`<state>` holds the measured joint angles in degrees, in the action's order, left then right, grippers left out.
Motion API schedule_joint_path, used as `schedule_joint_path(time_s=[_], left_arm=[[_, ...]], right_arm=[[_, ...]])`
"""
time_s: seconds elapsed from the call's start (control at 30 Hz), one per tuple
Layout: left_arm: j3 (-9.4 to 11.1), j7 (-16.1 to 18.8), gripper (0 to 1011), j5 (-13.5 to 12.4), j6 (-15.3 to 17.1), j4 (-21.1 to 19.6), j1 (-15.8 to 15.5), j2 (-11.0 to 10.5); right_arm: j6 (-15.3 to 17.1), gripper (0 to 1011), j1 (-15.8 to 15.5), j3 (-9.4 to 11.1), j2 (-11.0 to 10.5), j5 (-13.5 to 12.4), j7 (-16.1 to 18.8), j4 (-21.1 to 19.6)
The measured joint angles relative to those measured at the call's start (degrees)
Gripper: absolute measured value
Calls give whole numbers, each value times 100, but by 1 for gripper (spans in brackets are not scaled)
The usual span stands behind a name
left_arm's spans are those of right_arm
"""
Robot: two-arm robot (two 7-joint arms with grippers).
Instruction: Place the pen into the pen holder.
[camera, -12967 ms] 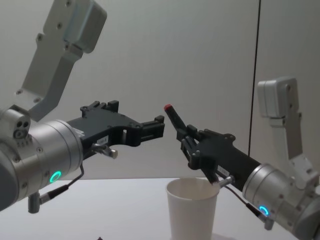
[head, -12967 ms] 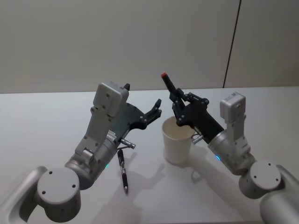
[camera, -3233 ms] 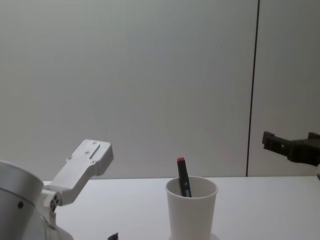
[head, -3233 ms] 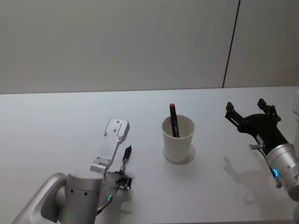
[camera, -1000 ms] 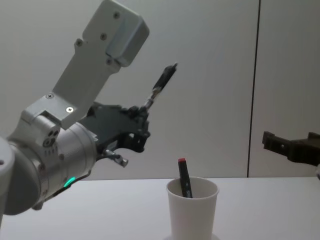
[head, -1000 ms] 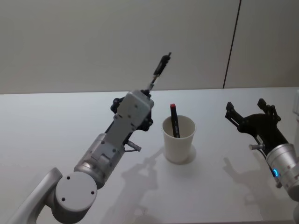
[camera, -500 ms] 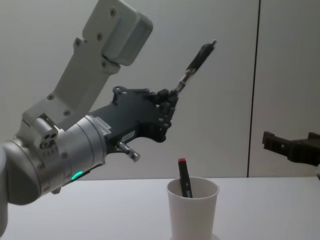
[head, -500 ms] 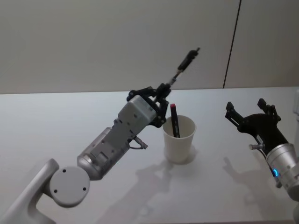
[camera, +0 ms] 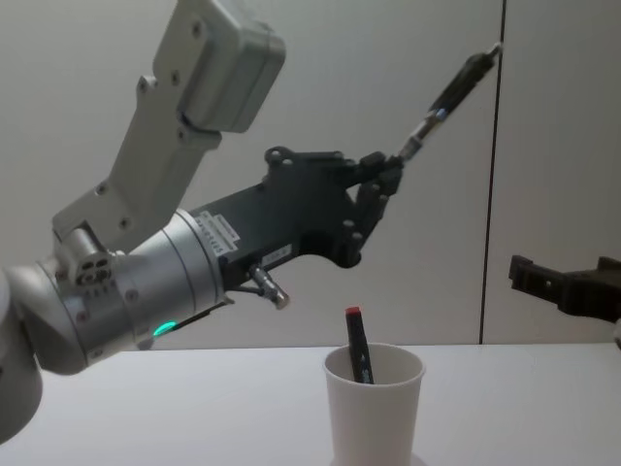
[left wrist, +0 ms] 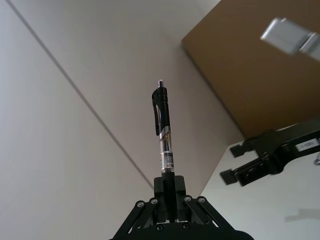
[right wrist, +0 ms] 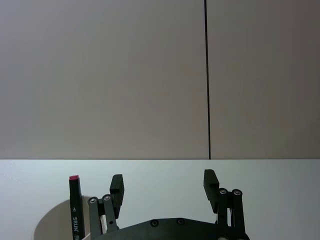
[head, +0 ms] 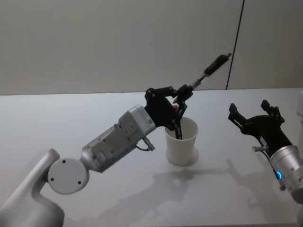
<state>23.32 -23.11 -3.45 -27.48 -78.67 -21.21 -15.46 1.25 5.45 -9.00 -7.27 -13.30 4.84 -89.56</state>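
Observation:
My left gripper's fingers cover the lower end of the pen, so my right gripper should grip the pen by its loose black back end (camera: 466, 81) next.
My left gripper (head: 182, 92) is shut on the lower end of a black click pen (head: 214, 65). The pen slants up and to the right above the white paper cup, the pen holder (head: 181, 150). From the chest, the pen (camera: 452, 85) rises from the gripper (camera: 389, 171) high over the cup (camera: 374, 419). The left wrist view shows the pen (left wrist: 163, 134) clamped at the gripper (left wrist: 169, 189). A red-capped black marker (camera: 357, 355) stands inside the cup. At the right, away from the cup, my right gripper (head: 249, 109) hangs open and holds nothing.
The white table (head: 57, 123) stretches back to a plain wall with a dark vertical seam (head: 235, 45). The right gripper (left wrist: 270, 156) also appears in the left wrist view beyond the pen. In the right wrist view the marker (right wrist: 75, 206) stands beside the open fingers (right wrist: 117, 189).
Over the last second my left arm has swung the held pen to the right, from left of the cup to above it. The right arm has not moved.

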Motion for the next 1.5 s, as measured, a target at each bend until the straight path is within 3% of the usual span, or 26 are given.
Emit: schedule_joint_path(time_s=[0.2,0.43,0.83,1.2,1.5], left_arm=[[-2,-622,126,179,-586,411,-278,100],[3,-982,126,277,-936,668,-452,168],[11,-1292,126,365,-1238,886,-602,226],[14,-1405,126,393,-1341,963,-653,246],[14,-1450,126,405,-1384,992,-673,252]], right_arm=[[0,1001,0,0,0,0,0,0],[-8,1001,-6,0,-7,-16,38,-11],[-117,1001,-118,48,-119,-328,587,-198],[-260,1001,-323,151,-330,-712,1156,-490],[-350,1001,-456,250,-494,-961,1418,-638]])
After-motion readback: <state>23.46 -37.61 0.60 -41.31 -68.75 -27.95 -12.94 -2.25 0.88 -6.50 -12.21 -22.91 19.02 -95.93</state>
